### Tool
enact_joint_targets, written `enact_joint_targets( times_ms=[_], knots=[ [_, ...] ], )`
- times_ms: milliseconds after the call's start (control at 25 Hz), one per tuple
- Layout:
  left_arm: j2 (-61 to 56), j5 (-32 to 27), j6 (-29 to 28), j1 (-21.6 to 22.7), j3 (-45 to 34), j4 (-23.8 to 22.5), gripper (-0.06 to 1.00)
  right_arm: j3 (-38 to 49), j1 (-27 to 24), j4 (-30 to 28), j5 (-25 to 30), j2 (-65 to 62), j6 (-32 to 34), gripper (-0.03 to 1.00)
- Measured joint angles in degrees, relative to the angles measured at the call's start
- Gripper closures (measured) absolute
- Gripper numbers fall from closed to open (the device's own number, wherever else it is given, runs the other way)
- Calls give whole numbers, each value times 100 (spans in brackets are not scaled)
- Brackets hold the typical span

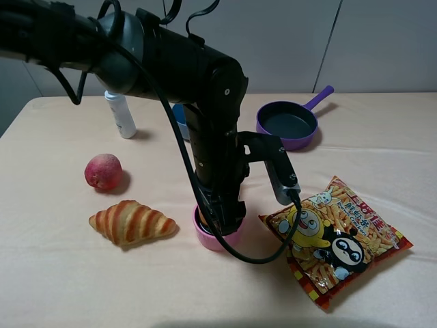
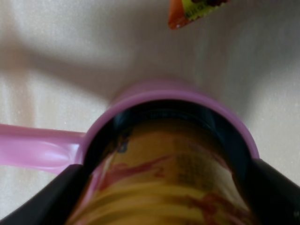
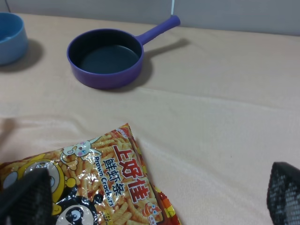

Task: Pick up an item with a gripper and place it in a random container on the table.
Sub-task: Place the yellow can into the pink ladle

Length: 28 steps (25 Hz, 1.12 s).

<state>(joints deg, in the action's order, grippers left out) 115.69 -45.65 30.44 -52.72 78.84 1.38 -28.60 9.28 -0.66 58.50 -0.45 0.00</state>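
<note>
My left gripper will open, since the can's lower part is inside the pan's pink rim in the left wrist view, so the can would rest there.
In the exterior high view my left gripper (image 1: pixel 220 217) points straight down into the pink saucepan (image 1: pixel 217 239) near the middle front of the table (image 1: pixel 382 164). The can is hidden there by the arm. In the left wrist view the gripper (image 2: pixel 166 197) is shut on the gold-yellow can with red markings (image 2: pixel 159 154). The can's lower part sits inside the saucepan's dark inside, within the pink rim (image 2: pixel 173 91); the pink handle (image 2: pixel 33 147) sticks out sideways. My right gripper (image 3: pixel 154 197) is open and empty above the table, in front of the snack bag; its arm is out of the exterior view.
An orange prawn-cracker bag (image 1: pixel 334 239) lies right of the saucepan. A purple frying pan (image 1: pixel 287 123) and a partly hidden blue bowl (image 1: pixel 179 119) stand behind. A white bottle (image 1: pixel 121 115), a peach (image 1: pixel 103 171) and a croissant (image 1: pixel 131 222) are on the left.
</note>
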Motion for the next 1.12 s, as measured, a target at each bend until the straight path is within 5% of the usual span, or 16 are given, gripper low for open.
enact_joint_targets(
  times_ms=[840, 1120],
  knots=[
    [0, 0, 0, 0, 0, 0, 26, 0, 0, 0, 0, 0, 0, 27],
    [0, 17, 0, 0, 0, 90, 19, 0, 0, 0, 0, 0, 0, 27]
  ],
)
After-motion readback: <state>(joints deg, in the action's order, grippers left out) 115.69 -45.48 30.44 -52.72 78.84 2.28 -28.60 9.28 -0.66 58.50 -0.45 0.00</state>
